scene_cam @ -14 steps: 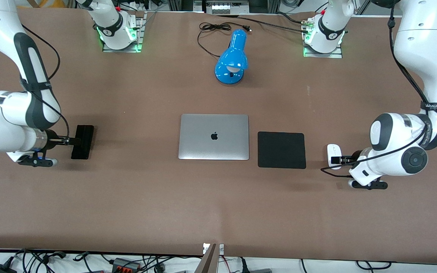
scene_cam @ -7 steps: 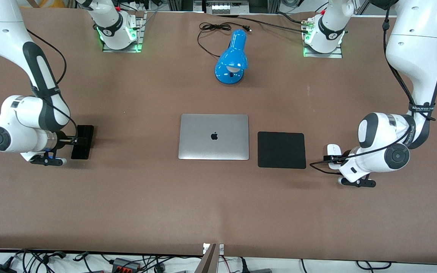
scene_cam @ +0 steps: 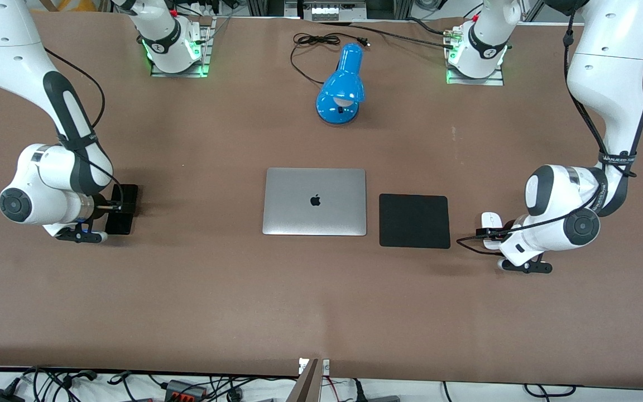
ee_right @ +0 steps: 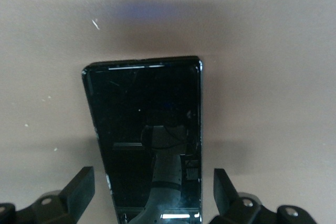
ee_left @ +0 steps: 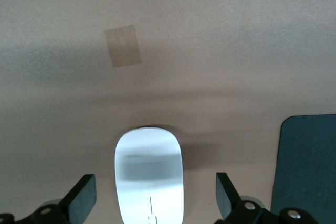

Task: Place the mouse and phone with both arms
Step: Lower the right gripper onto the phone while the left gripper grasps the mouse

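Note:
The right gripper will grab the phone by its long side edges next, so the black phone's dark screen (ee_right: 149, 114) stays free while the robot places it.
The black phone (scene_cam: 127, 195) lies flat on the table toward the right arm's end. My right gripper (scene_cam: 115, 208) is low over it. In the right wrist view the gripper (ee_right: 151, 192) is open, its fingers (ee_right: 80, 188) on either side of the phone (ee_right: 144, 129) with gaps. The white mouse (scene_cam: 488, 219) lies toward the left arm's end, beside the mouse pad. My left gripper (scene_cam: 487, 232) is low over it. In the left wrist view the gripper (ee_left: 154, 200) is open, its fingers (ee_left: 82, 199) apart from the mouse (ee_left: 149, 174) between them.
A closed silver laptop (scene_cam: 315, 201) lies mid-table with a square black mouse pad (scene_cam: 414, 220) beside it, also in the left wrist view (ee_left: 310, 166). A blue desk lamp (scene_cam: 341, 86) lies farther from the front camera. A tape patch (ee_left: 123, 46) is stuck on the table near the mouse.
My right gripper has moved in over the phone toward the laptop. My left gripper has moved in over the mouse toward the mouse pad. Phone and mouse have not moved.

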